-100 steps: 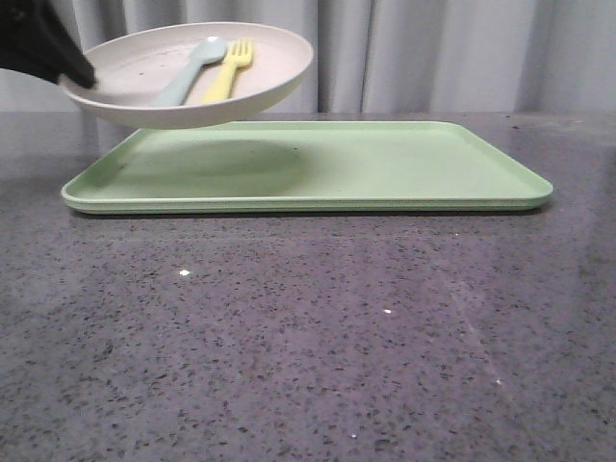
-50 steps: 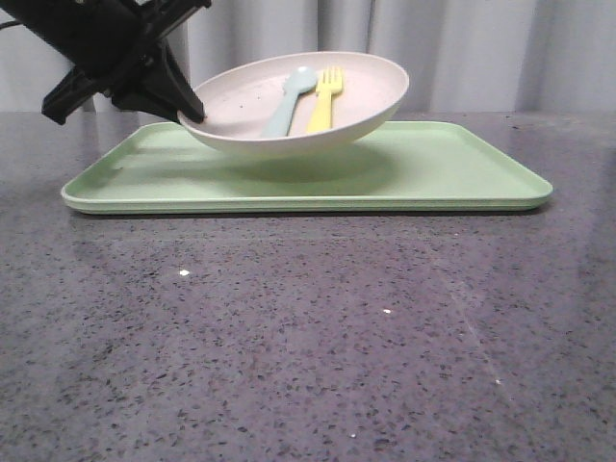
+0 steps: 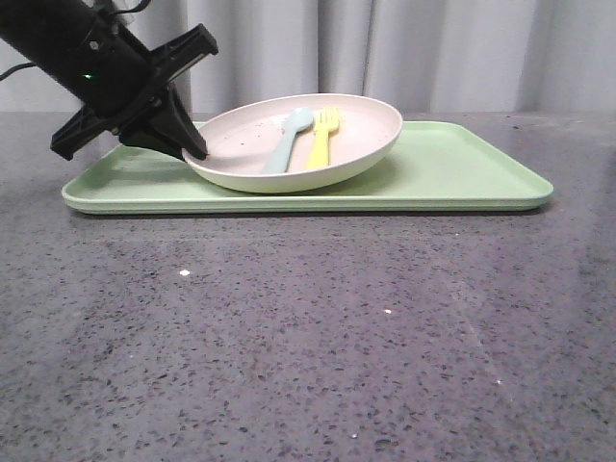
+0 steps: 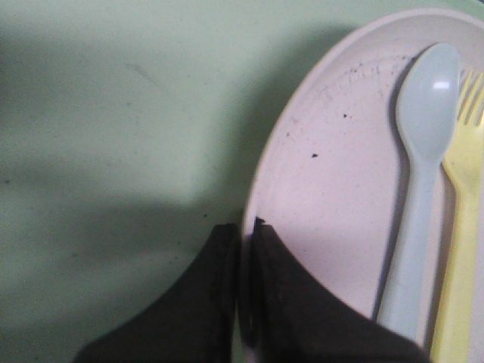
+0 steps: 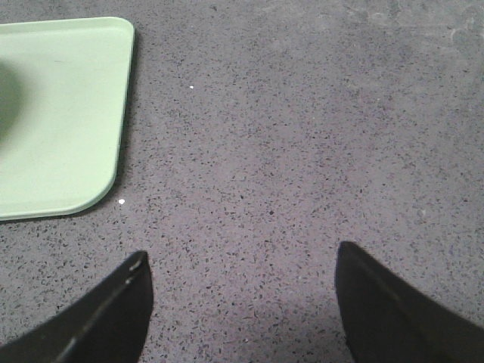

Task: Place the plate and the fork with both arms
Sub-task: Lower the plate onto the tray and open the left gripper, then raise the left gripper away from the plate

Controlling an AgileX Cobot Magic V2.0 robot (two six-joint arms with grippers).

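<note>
My left gripper is ready to open. The plate's base (image 3: pixel 279 188) is on the light green tray (image 3: pixel 462 173), inside the tray's rim, so the plate would stay standing.
The pinkish-cream speckled plate (image 3: pixel 318 130) rests on the light green tray (image 3: pixel 462 173), left of its middle. The yellow fork (image 3: pixel 323 141) lies inside the plate beside a light blue-grey spoon (image 3: pixel 287 140). My left gripper (image 3: pixel 195 144) is shut on the plate's left rim. In the left wrist view the plate (image 4: pixel 340 189) has one black finger on each side of its rim at my left gripper (image 4: pixel 246 227), with the fork (image 4: pixel 463 249) and spoon (image 4: pixel 422 174) beside it. My right gripper (image 5: pixel 240 261) is open and empty over bare countertop, out of the front view.
The dark speckled countertop (image 3: pixel 308 327) stretches in front of the tray. A corner of the tray (image 5: pixel 60 113) shows in the right wrist view. Grey curtains (image 3: pixel 433 53) hang behind the table.
My left gripper has carried the plate with fork and spoon to the right and down, from above the tray's left end onto the tray.
</note>
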